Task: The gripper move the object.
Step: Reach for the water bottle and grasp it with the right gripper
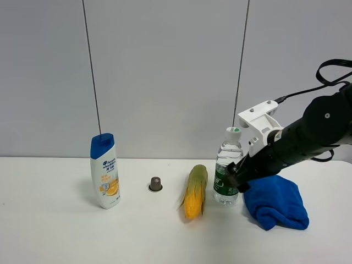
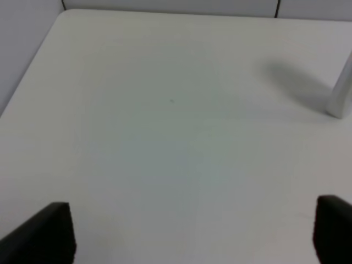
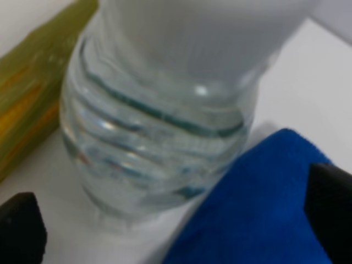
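Observation:
My right gripper moves forward next before closing on the water bottle, since the fingertips stop short of the green label's far side (image 1: 218,182).
The clear water bottle (image 1: 227,170) with a white cap and green label stands upright on the white table, right of the middle. My right gripper (image 1: 235,179) is open at the bottle's lower right side, at label height. In the right wrist view the bottle (image 3: 159,137) fills the space just ahead of the open right gripper (image 3: 173,220), with one black fingertip on each side of it. I cannot tell whether the fingers touch it. My left gripper (image 2: 192,231) is open and empty over bare table. The left arm does not show in the exterior view.
A corn cob (image 1: 194,191) lies just left of the bottle. A blue cloth (image 1: 275,201) lies right of it, under my right arm. A small brown cap (image 1: 155,184) and a white shampoo bottle (image 1: 105,171) with a blue cap stand further left.

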`<move>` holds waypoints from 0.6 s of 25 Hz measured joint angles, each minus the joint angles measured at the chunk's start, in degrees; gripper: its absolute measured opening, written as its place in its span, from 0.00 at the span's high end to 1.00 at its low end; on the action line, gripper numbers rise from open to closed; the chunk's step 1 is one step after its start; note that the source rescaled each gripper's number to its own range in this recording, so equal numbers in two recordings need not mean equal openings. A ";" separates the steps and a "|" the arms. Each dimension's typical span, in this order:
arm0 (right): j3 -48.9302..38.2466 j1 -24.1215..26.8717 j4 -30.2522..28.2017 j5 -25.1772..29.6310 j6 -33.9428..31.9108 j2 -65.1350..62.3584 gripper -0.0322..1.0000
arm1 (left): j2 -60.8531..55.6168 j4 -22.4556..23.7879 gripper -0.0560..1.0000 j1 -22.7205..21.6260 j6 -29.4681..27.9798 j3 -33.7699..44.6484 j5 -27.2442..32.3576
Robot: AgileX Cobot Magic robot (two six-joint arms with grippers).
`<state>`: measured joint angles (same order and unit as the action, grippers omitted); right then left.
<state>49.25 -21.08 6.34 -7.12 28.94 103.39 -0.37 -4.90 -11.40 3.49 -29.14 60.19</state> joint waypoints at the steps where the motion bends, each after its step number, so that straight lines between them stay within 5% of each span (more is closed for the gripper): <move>1: 0.00 -0.14 0.00 -1.26 0.00 0.15 0.00 | 0.00 0.00 0.00 0.00 0.00 0.00 0.00; 15: 0.00 -1.17 0.00 -11.78 -0.34 4.75 0.00 | 0.00 0.00 0.00 0.00 0.00 0.00 0.00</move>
<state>49.25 -22.25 6.34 -18.91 28.59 108.14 -0.37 -4.90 -11.40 3.49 -29.14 60.19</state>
